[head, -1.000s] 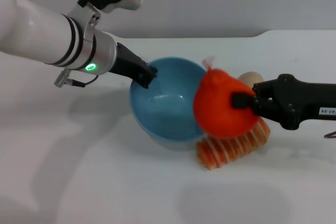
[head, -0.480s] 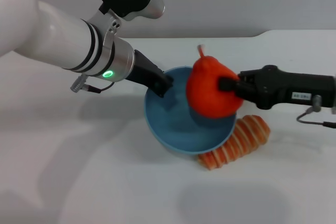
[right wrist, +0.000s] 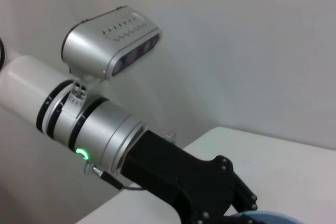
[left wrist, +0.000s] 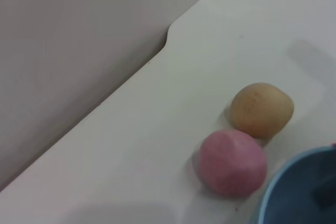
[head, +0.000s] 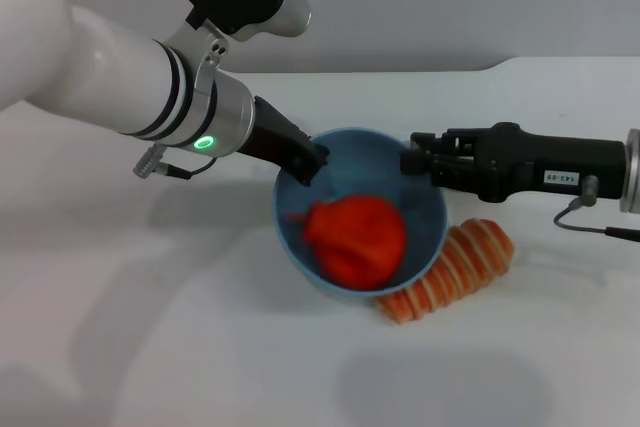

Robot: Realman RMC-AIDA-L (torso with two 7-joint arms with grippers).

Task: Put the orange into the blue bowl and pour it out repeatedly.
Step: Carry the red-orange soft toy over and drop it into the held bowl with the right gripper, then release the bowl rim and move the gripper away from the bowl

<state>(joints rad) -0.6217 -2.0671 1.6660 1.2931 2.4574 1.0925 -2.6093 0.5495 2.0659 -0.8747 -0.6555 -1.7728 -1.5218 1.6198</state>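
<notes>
The blue bowl is tilted and its lower edge overhangs the striped oblong. My left gripper should keep holding the bowl and move it about 5 cm across, away from the striped oblong, and about 1 cm down, so that it sits on the tabletop before I let go.
The orange lies inside the blue bowl, low against its near wall. My left gripper is shut on the bowl's left rim and holds the bowl tilted toward me. At the bowl's right rim, my right gripper is open with nothing between its fingers, just above and right of the orange. In the right wrist view the left gripper shows above a sliver of the bowl's rim. An edge of the bowl shows in the left wrist view.
An orange-and-cream striped oblong lies on the white table against the bowl's front right. Behind the bowl, a tan ball and a pink ball sit side by side. The table's far edge meets a grey wall.
My right gripper carried the orange left over the bowl and let it go; the orange dropped into the bowl. The left arm shifted the bowl slightly right earlier, then held still.
</notes>
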